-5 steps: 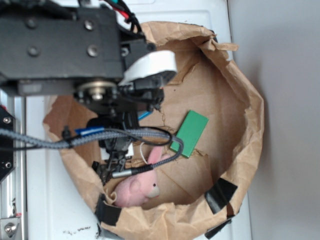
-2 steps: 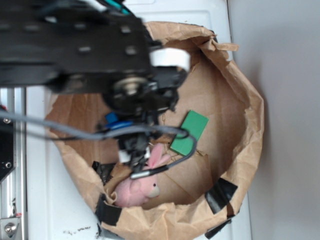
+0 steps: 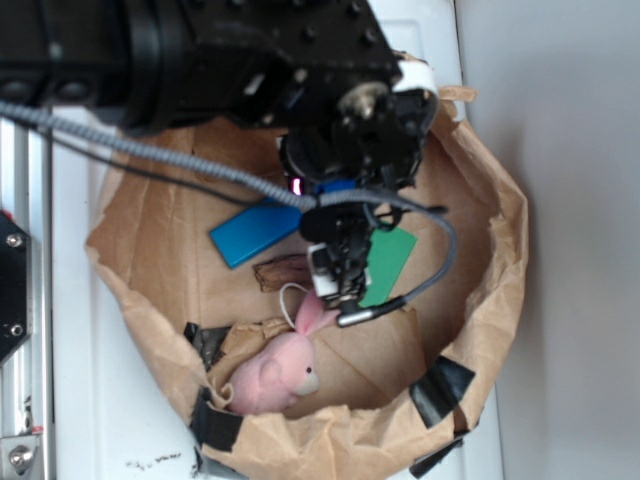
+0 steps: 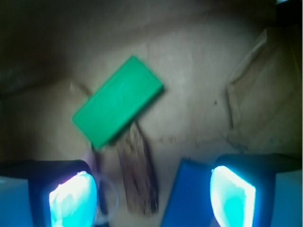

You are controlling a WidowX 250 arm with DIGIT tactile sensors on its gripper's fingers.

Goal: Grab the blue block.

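Observation:
The blue block [image 3: 255, 233] needs to be picked out of the paper bag, so my gripper should grab it by its long sides next.
The blue block [image 3: 255, 233] lies flat on the floor of a brown paper bag [image 3: 480, 300], left of the arm; in the wrist view the blue block [image 4: 188, 196] shows at the bottom, just inside the right finger. My gripper [image 3: 338, 280] [image 4: 152, 198] hangs open above the bag floor, between the blue block and a green block [image 3: 388, 262] [image 4: 118, 100]. Nothing is held between the glowing pads [image 4: 73, 198].
A brown bark-like piece [image 3: 283, 272] [image 4: 138, 175] lies under the open jaws. A pink plush animal [image 3: 275, 372] rests at the bag's near wall. Black tape patches [image 3: 440, 388] mark the rim. A metal rail [image 3: 20, 300] runs along the left.
The arm has swung right and up across the bag, uncovering the blue block that it hid before. The gripper now sits next to the green block.

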